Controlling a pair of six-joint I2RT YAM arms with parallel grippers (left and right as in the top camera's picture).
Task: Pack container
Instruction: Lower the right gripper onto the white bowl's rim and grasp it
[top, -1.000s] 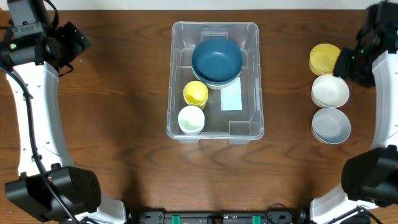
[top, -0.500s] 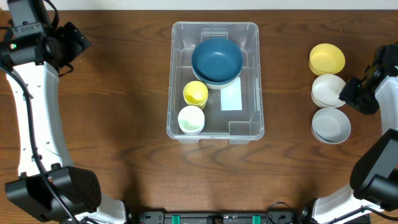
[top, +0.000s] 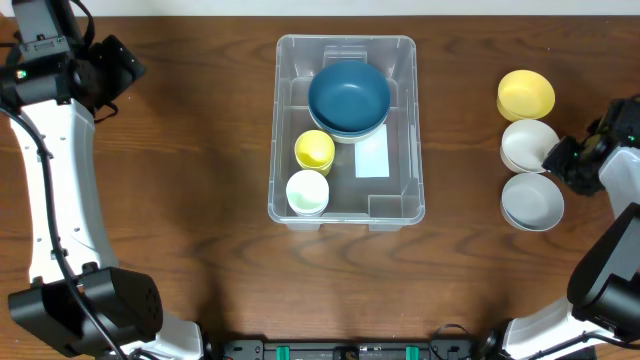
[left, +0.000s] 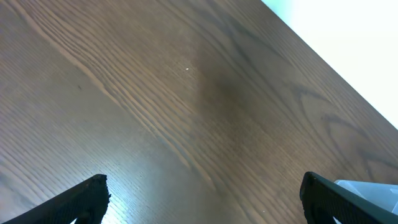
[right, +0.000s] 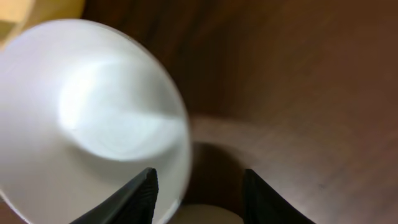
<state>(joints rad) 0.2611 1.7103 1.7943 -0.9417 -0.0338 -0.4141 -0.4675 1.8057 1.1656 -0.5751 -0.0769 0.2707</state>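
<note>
Dark shadow shows under the fingers of my right gripper. It needs to lower them before it closes on the white bowl's rim.
The clear container stands mid-table, holding a dark blue bowl, a yellow cup and a white cup. To its right lie a yellow bowl, a white bowl and a grey bowl. My right gripper is at the white bowl's right edge. In the right wrist view the right gripper is open and straddles the white bowl's rim, one finger over its inside, one outside. At the far left my left gripper hangs open over bare wood, as the left wrist view of the gripper confirms.
The three bowls form a column near the table's right edge, close to one another. The table's far edge runs just beyond the left gripper. A white label lies on the container's floor.
My right arm has swung from beside the yellow bowl toward me, down to the white bowl's right rim. The left arm and the container's contents have not moved.
</note>
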